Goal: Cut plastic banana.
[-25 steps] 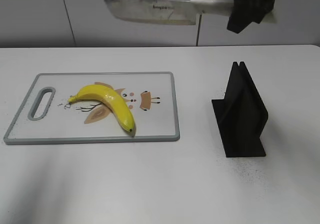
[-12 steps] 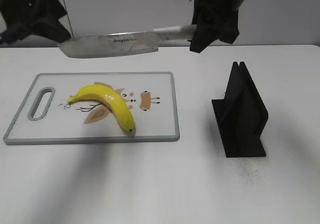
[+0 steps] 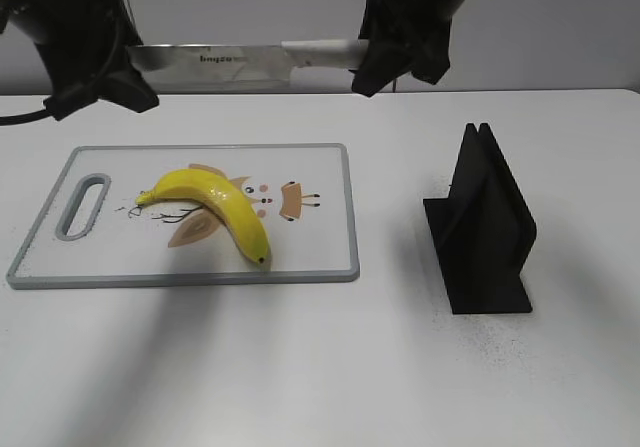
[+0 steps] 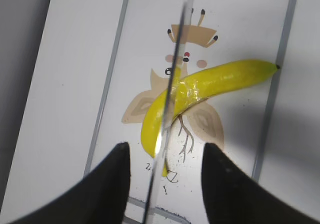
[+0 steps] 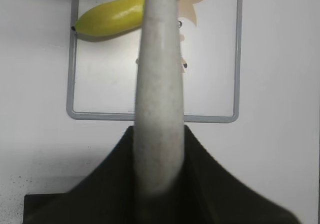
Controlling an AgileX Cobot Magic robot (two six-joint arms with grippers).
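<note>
I should next lower the knife onto the banana point(image 3: 218, 205) with my left gripper staying at the blade's tip point(image 3: 160, 59), since the blade is still up above the banana.
A yellow plastic banana point(image 3: 218, 205) lies on the grey-rimmed cutting board point(image 3: 345, 217); it also shows in the left wrist view point(image 4: 200, 91) and the right wrist view point(image 5: 112, 17). My right gripper point(image 3: 392, 52) is shut on the pale handle point(image 5: 157, 83) of a kitchen knife point(image 3: 230, 59) and holds it level, high above the board's far edge. My left gripper point(image 3: 100, 67) is open at the blade's tip. In the left wrist view the blade point(image 4: 175, 98) runs between the left fingers point(image 4: 112, 184) without touching them, above the banana.
A black knife stand point(image 3: 485, 227) stands upright on the white table to the right of the board. The board has a handle slot point(image 3: 85, 205) at its left end. A grey wall is behind the table.
The right gripper has carried the knife leftward and levelled it above the board's far edge. The left gripper has come in from the upper left to the blade's tip.
</note>
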